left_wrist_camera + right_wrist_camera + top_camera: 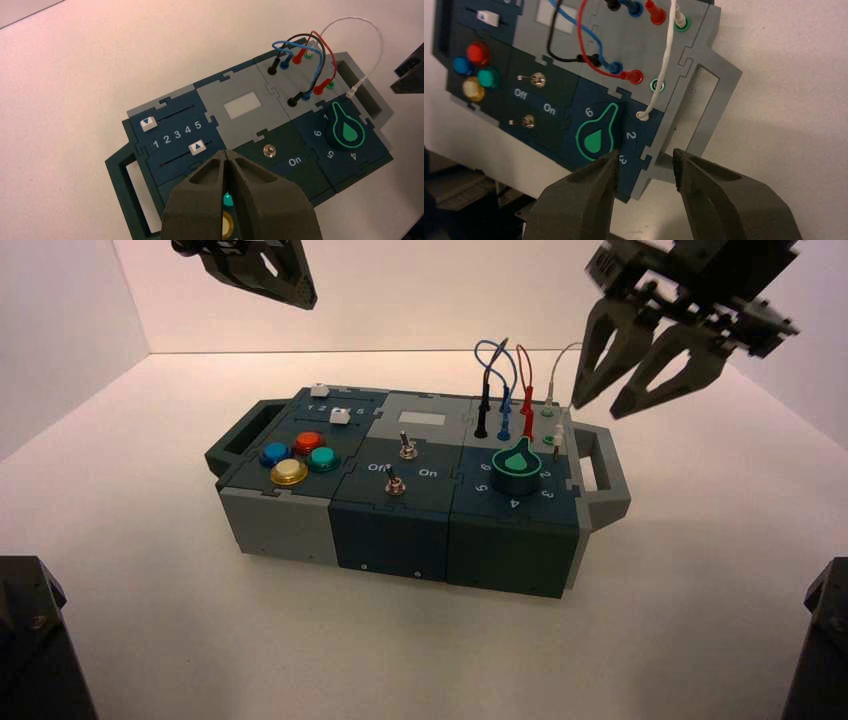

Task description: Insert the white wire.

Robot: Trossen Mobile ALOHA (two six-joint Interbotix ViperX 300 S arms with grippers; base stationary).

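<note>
The empty green socket (657,85) needs to be filled, so my right gripper should grab the white wire by its loose plug end (643,115) next.
The white wire (665,60) has one plug seated in the far green socket (682,23). Its other plug end (642,115) is loose and rests on the box beside the green knob (596,135), just past the empty near green socket (658,86). In the left wrist view the wire arches in a loop (374,31) off the box's right end, with the loose plug (354,91) near the handle. My right gripper (646,165) is open and empty. It hovers above the box's right end (600,407), a little short of the loose plug. My left gripper (227,155) is shut and empty, raised at the back left (300,295).
A red lead (589,35), a blue lead (589,37) and a black lead are plugged in next to the white wire. Two toggle switches (407,448), coloured buttons (290,472) and two sliders (148,123) lie to the left. Handles (600,465) stick out at both ends.
</note>
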